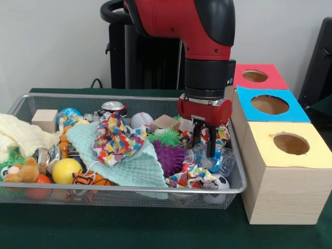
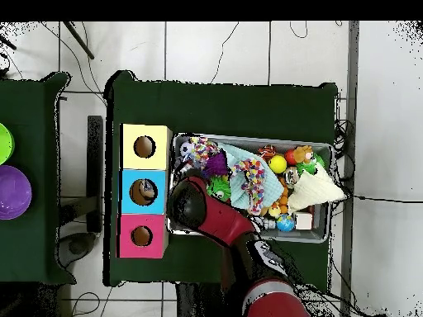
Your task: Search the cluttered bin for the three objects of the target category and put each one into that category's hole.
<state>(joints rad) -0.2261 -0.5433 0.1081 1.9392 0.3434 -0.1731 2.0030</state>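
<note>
My gripper is going to grab the clear creased bottle by its crumpled plastic body [image 1: 222, 158] next, to put it into the blue-topped box's hole [image 1: 270, 105].
The wire-mesh bin [image 1: 124, 189] lies along the table, full of clutter; it also shows in the overhead view [image 2: 324, 234]. My gripper [image 1: 204, 146] reaches down into the bin's right end, fingers apart, tips at a clear creased plastic bottle [image 1: 225, 157] lying against the right wall. I cannot tell whether the fingers touch it. No other clear bottle shows. The blue-topped box's hole [image 1: 270, 105] is right of the bin, between the red and yellow boxes; it also shows in the overhead view [image 2: 144, 191]. In the overhead view my arm [image 2: 190, 205] hides the gripper.
The red box's hole [image 1: 254, 75] and the yellow box's hole [image 1: 291, 143] flank the blue one. The bin holds a purple spiky ball [image 1: 171, 155], a green spiky ball [image 1: 167, 137], a mint cloth [image 1: 127, 166], a patterned cloth [image 1: 114, 139], a can [image 1: 113, 107] and a baseball [image 1: 141, 120].
</note>
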